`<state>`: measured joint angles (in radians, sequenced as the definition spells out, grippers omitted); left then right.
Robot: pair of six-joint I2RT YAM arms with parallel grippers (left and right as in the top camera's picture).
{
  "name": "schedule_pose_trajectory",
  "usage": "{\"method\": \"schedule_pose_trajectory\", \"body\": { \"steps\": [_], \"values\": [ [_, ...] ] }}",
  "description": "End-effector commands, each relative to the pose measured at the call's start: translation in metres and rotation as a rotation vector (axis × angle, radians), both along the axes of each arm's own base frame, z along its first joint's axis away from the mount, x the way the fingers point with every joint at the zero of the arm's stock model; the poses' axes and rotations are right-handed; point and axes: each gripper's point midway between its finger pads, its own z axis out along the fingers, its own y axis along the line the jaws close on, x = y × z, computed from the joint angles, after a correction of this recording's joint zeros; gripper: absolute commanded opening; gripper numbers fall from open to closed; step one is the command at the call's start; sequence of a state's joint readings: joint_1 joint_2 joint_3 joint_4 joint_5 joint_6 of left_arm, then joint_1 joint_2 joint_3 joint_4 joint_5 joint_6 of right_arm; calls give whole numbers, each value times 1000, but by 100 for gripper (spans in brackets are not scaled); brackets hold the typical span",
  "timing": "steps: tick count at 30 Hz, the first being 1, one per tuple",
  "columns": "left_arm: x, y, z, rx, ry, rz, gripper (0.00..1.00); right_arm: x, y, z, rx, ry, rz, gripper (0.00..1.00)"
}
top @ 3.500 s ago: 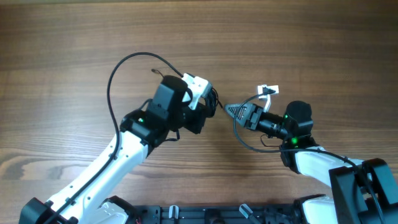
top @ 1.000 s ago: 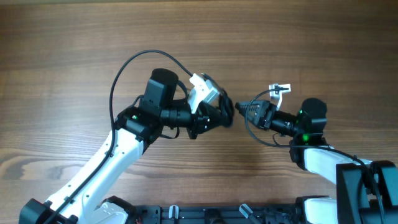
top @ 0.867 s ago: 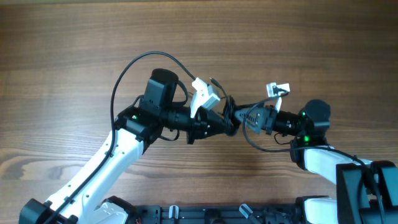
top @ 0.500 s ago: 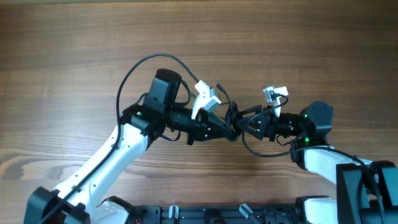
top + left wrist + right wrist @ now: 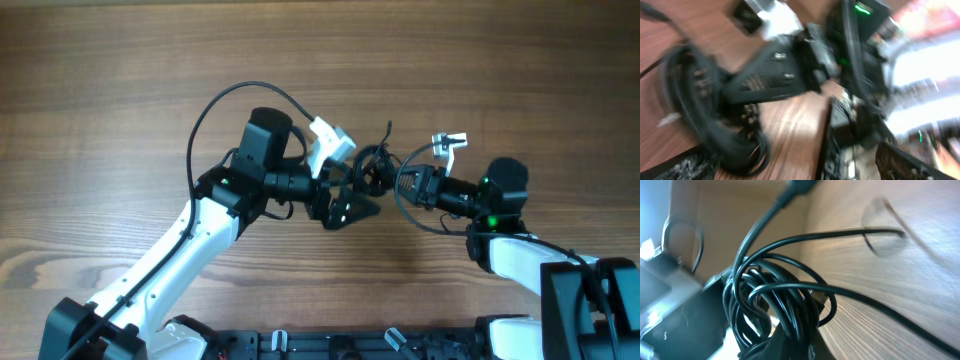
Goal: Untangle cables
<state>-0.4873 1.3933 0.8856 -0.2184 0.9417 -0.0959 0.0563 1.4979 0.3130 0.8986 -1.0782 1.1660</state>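
Observation:
The left gripper reaches the cables next and grabs the cable loops on the side facing it, which leaves my right gripper free to untangle them.
The cables (image 5: pixel 372 168) are a small bunch of thin black loops held up between my two grippers above the wooden table (image 5: pixel 120 70). One strand pokes up from the bunch. My right gripper (image 5: pixel 393 184) comes in from the right and is shut on the bunch. In the right wrist view the cables (image 5: pixel 771 305) sit squeezed between my fingers (image 5: pixel 790 342), and one strand (image 5: pixel 860 232) runs off to the right. My left gripper (image 5: pixel 352 198) stands open just left of the bunch and below it. The blurred left wrist view shows the cables (image 5: pixel 707 115) at left and my left gripper (image 5: pixel 790 172) spread wide.
A thick black arm cable (image 5: pixel 212 108) loops above the left arm. White mounts sit on the left wrist (image 5: pixel 330 135) and the right wrist (image 5: pixel 449 142). A black rail (image 5: pixel 300 345) runs along the near edge. Bare wood lies all around the arms.
My left gripper has opened and let go of the cables. My right gripper has shut on the bunch and drawn back a little to the right.

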Motion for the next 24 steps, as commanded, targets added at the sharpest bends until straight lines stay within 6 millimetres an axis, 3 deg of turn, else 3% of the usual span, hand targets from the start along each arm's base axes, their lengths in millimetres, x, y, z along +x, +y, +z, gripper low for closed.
{"method": "schedule_pose_trajectory", "body": {
  "steps": [1,6,8,12,15,17,18,19,21,24],
  "values": [
    [54,29,-32,144,309,524,100,18,-12,-14,37,214,-167,4],
    [55,24,-36,121,449,612,100,18,-11,-14,80,293,-177,4],
    [55,20,-46,142,507,676,100,18,-11,-14,79,292,-177,4],
    [58,11,-61,185,482,758,96,15,-6,-13,77,291,-157,4],
    [61,7,-60,178,446,772,65,14,-4,-13,48,235,-139,4],
    [66,4,-53,149,428,769,35,14,-4,-14,13,170,-127,4],
    [67,2,-51,135,425,770,27,14,-4,-14,5,155,-124,4],
    [69,1,-49,122,425,773,25,14,-4,-14,3,151,-123,4],
    [70,1,-47,105,451,788,7,14,-4,-13,-12,119,-118,4],
    [70,1,-47,107,448,787,4,12,-3,-13,-41,54,-92,4]
  ]
}}
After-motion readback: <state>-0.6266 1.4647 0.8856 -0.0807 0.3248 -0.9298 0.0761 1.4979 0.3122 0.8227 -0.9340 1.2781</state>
